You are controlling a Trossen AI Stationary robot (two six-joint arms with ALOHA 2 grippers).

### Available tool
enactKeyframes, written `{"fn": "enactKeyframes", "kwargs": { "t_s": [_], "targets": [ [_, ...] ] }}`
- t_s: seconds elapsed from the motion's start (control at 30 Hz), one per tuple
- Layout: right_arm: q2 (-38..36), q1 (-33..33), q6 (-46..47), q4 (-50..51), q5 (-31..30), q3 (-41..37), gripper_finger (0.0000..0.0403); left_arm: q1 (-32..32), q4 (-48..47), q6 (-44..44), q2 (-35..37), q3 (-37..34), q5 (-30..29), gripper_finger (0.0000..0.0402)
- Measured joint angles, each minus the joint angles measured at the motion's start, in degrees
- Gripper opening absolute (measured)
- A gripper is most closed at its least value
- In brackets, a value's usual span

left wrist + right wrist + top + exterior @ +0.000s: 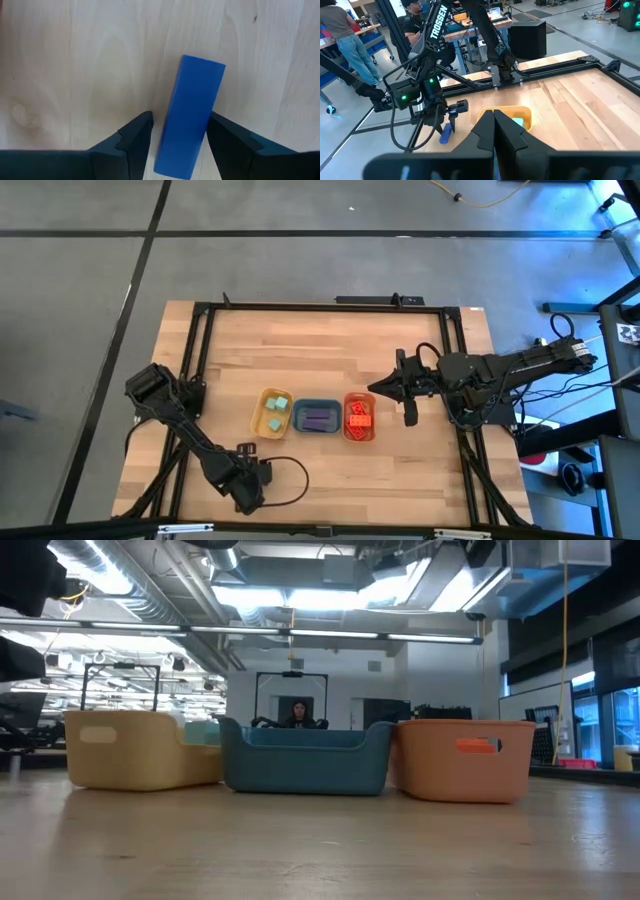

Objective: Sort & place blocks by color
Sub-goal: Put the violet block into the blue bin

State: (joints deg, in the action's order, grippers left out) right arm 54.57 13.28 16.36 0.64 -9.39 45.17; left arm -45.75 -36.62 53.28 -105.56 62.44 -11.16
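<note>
The blue-purple bar has my left gripper's fingers beside its long sides, low at the wood. My left gripper needs to close on the bar now.
A blue-purple bar lies flat on the bare wood near the table's near-left edge. My left gripper points down over it, open, with one finger on each long side. The right wrist view shows this bar under the left gripper. In the high view the left gripper hides it. Mint cubes sit in the yellow tray, purple bars in the blue tray, and orange-red bricks in the orange tray. My right gripper hovers shut, right of the orange tray. My left gripper straddles the bar's near end from above, fingers across its width. One finger stands right at the bar's long side; I cannot tell whether it touches. The other finger shows a strip of wood between itself and the bar.
The three trays stand in a row at mid-table, also seen from the low view as the yellow tray, blue tray and orange tray. A black frame runs around the tabletop. Bare wood lies near and far of the trays. People stand in the room beyond.
</note>
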Motion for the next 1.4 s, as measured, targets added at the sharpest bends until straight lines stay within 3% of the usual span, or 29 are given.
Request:
{"fn": "enactKeyframes", "kwargs": {
  "t_s": [0.4,0.8,1.13,1.27,1.4],
  "targets": [
    [0.00,-0.09,0.01,-0.02,-0.02,0.00,0.0000,0.04,0.46,-8.94,-0.02,-0.07,-0.46,0.0179],
    [0.00,-0.09,0.04,-0.04,-0.04,0.00,0.0000,0.17,0.21,-9.02,-0.09,-0.09,0.20,0.0097],
    [0.00,-0.09,0.04,-0.02,-0.04,0.00,0.0000,2.72,-0.04,-10.67,0.74,-0.20,4.91,0.0097],
    [0.00,-0.15,0.04,0.02,-0.07,0.00,0.0000,5.43,-2.32,-16.59,4.92,-0.51,11.60,0.0097],
    [0.00,-0.15,0.28,0.31,-0.04,0.02,0.0000,9.54,-5.11,-21.94,13.03,-0.33,11.58,0.0096]
  ]
}}
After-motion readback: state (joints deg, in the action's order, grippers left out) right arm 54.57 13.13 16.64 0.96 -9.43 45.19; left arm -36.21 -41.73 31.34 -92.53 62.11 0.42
